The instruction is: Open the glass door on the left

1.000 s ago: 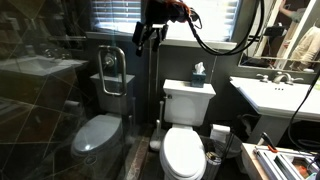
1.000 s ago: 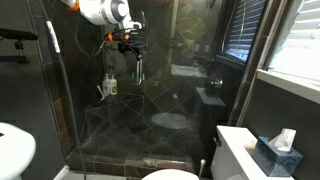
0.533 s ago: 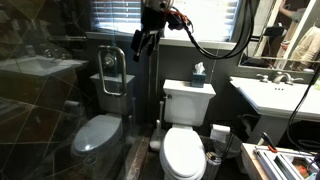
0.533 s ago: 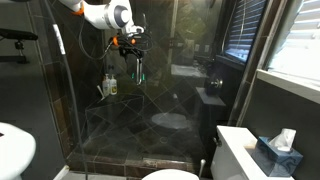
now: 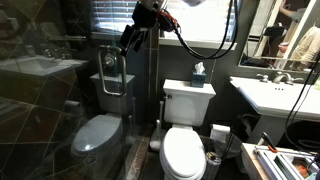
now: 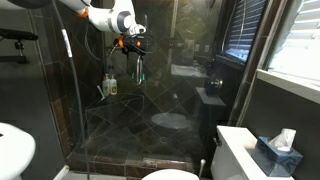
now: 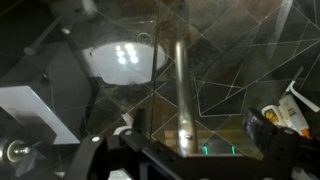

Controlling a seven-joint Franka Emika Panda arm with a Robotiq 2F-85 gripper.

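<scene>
The robot's gripper should next swing the glass door open, so it needs to grab the chrome loop handle by the upper end of its bar (image 7: 180, 85).
The glass door (image 5: 60, 110) is a tall clear reflective panel at the left, also seen in an exterior view (image 6: 110, 120). Its chrome loop handle (image 5: 112, 72) hangs near the panel's right edge. My gripper (image 5: 130, 40) hangs from the arm just above and right of the handle, and it also shows in an exterior view (image 6: 133, 47). In the wrist view the gripper (image 7: 200, 128) is open. The handle's chrome bar (image 7: 180, 85) stands between the two fingers, nearer the left one, and I cannot tell whether they touch.
A white toilet (image 5: 184, 140) with a tissue box (image 5: 198, 75) on its tank stands right of the door. A sink (image 5: 275, 95) is at the right. A window with slatted blinds (image 5: 170, 20) is behind the arm. A bottle (image 6: 110, 87) sits inside the shower.
The arm and gripper have moved left toward the handle. In an exterior view the vertical glass edge at the left has stayed in place.
</scene>
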